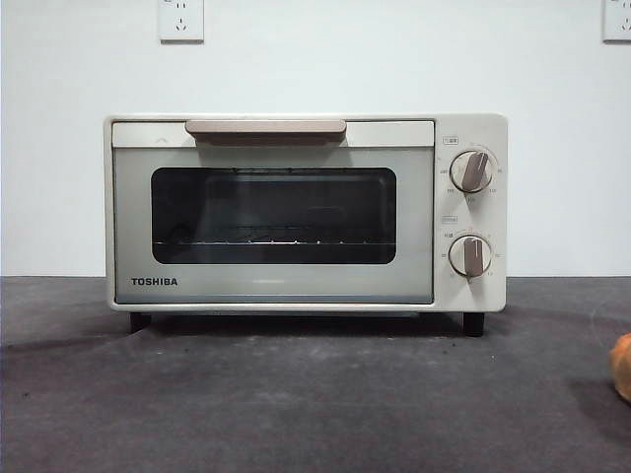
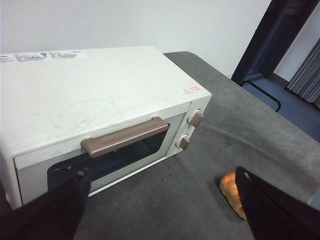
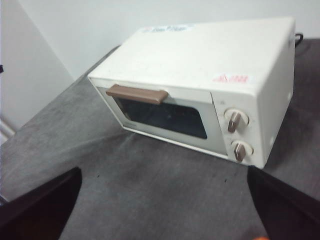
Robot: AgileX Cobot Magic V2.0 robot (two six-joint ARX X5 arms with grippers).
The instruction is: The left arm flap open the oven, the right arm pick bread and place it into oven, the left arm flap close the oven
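Note:
My right gripper should put the bread into the oven, so it needs to grab the golden-orange bread around its rounded body [image 1: 621, 367] [image 3: 261, 238].
The cream-white oven [image 1: 296, 212] stands in the middle of the dark table with its glass door shut and its beige bar handle [image 1: 265, 128] at the top. The bread [image 1: 622, 367], golden-orange, lies on the table at the right edge of the front view, in front of and to the right of the oven. In the left wrist view my left gripper [image 2: 162, 220] hangs open above the table before the oven [image 2: 100, 110], with the bread [image 2: 231, 192] beside one jaw. My right gripper [image 3: 162, 215] is open too, high above the table in front of the oven [image 3: 200, 85]. Neither arm shows in the front view.
Two round knobs [image 1: 472, 170] sit on the oven's right panel. A white wall with sockets [image 1: 181, 19] rises behind it. Grey table surface [image 1: 296, 404] stretches in front of the oven. A dark doorway [image 2: 280, 45] lies beyond the table's far side in the left wrist view.

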